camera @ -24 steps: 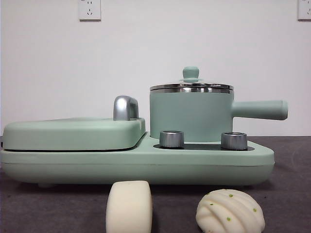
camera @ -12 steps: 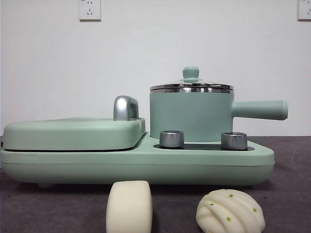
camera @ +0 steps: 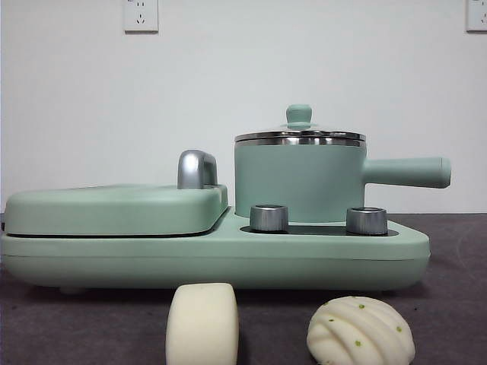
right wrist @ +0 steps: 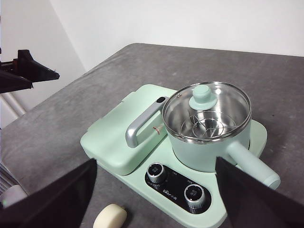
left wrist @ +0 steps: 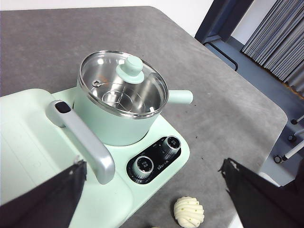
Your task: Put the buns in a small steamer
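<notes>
The lid's wide glass disc (left wrist: pixel 107 85) covers the whole opening of the pot. My left gripper should next grab the lid by its narrow green knob (left wrist: pixel 130 69).
Two buns lie on the grey table in front of the appliance: a smooth cream-white bun (camera: pixel 202 325) (right wrist: pixel 110 217) and a ridged white bun with green dots (camera: pixel 361 331) (left wrist: pixel 189 212). The small steamer (camera: pixel 300 181) (left wrist: pixel 118 111) (right wrist: pixel 207 128), a mint-green pot with a side handle, stands on the appliance's base behind them. Its glass lid with a green knob (camera: pixel 299 114) is on, and a steel rack shows through it. My left gripper (left wrist: pixel 153 166) and right gripper (right wrist: pixel 156 164) both hover high above the appliance, open and empty. Neither arm shows in the front view.
A flat mint-green griddle (camera: pixel 114 209) with a chrome handle (camera: pixel 196 169) fills the appliance's other half. Two steel control knobs (camera: pixel 268 217) (camera: pixel 366 220) sit in front of the pot. The table edge (left wrist: pixel 266 95) lies beyond the pot's handle. Black parts of the other arm (right wrist: pixel 26 71) show in the right wrist view.
</notes>
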`<state>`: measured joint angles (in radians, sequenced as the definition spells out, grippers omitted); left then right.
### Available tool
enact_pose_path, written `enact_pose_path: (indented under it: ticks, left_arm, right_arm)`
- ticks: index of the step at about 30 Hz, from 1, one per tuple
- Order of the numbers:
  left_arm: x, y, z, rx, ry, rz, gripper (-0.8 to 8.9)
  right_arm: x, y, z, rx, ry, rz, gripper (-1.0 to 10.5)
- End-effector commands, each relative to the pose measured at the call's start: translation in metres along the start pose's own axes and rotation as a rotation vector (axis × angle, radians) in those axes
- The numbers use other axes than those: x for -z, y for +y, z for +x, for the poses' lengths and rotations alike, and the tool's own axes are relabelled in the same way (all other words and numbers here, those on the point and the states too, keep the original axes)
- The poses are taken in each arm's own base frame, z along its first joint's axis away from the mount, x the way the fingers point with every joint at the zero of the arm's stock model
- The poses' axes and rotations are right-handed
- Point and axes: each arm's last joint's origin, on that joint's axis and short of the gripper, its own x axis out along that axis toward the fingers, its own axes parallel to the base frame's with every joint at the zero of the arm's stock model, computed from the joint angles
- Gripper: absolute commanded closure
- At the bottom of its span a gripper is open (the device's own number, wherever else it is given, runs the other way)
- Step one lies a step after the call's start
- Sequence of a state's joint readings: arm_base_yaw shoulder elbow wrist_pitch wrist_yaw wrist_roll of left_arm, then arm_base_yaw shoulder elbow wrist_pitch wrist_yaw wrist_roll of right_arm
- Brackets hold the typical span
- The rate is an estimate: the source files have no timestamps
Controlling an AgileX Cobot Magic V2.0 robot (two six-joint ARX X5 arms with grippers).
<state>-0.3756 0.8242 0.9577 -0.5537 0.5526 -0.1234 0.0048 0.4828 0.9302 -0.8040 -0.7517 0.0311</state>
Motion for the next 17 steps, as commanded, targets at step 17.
enact_pose_path:
  ticks: [17]
  left_arm:
    - [-0.068,0.019,0.052,0.0,0.274,-0.048,3.45]
  right_arm:
    - [-0.004,0.002,-0.002,-0.008,-0.012,-0.001,5.5]
